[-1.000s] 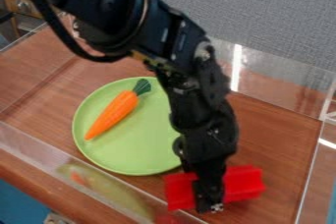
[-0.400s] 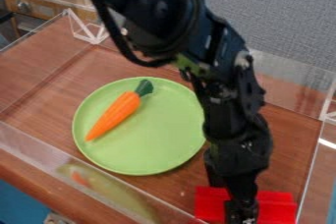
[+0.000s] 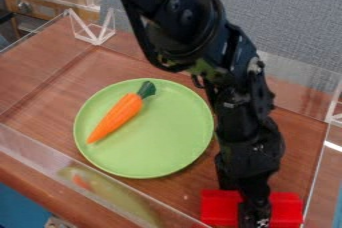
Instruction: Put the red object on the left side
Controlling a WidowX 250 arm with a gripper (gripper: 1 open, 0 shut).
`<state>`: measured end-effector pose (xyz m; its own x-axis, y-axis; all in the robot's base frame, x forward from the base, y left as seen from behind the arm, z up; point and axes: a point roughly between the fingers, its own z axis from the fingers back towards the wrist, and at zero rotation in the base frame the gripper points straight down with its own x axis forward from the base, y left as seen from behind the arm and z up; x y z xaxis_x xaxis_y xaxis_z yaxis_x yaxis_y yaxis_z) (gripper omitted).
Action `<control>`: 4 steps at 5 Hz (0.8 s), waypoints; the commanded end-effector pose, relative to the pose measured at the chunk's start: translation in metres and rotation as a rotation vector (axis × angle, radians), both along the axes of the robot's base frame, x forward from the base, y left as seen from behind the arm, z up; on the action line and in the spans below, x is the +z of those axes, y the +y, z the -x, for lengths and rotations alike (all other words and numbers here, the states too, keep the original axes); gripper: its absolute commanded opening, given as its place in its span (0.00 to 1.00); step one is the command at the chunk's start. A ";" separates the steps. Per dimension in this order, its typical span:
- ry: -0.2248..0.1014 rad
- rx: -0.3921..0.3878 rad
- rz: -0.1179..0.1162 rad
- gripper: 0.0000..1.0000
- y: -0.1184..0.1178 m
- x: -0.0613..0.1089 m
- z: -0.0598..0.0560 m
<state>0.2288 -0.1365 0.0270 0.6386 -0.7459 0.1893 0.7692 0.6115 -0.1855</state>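
Observation:
Next, my gripper grabs the red block by its middle point(image 3: 254, 208) to put it on the task's side of the table.
The red object point(image 3: 285, 210) is a bright red block at the front right of the wooden table, right of the green plate point(image 3: 167, 142). My black gripper point(image 3: 250, 210) comes straight down onto its middle, so red shows on both sides of the fingers. The fingers cover the block's centre. Whether the jaws still press on the block does not show from this angle. The block seems to rest low on the table, by the front clear wall.
An orange carrot point(image 3: 116, 115) with a green top lies on the plate's left half. Clear acrylic walls point(image 3: 40, 150) fence the table at the front, the left and the back right. My bulky black arm point(image 3: 201, 42) reaches over the plate's right rim.
My gripper and the red block have moved right and towards the front edge, away from the plate. The carrot and plate have stayed put.

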 end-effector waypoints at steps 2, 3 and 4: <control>0.030 0.044 0.009 1.00 0.001 -0.007 -0.001; 0.051 0.080 0.011 1.00 0.002 -0.010 -0.003; 0.070 0.117 0.012 0.00 0.003 -0.012 -0.006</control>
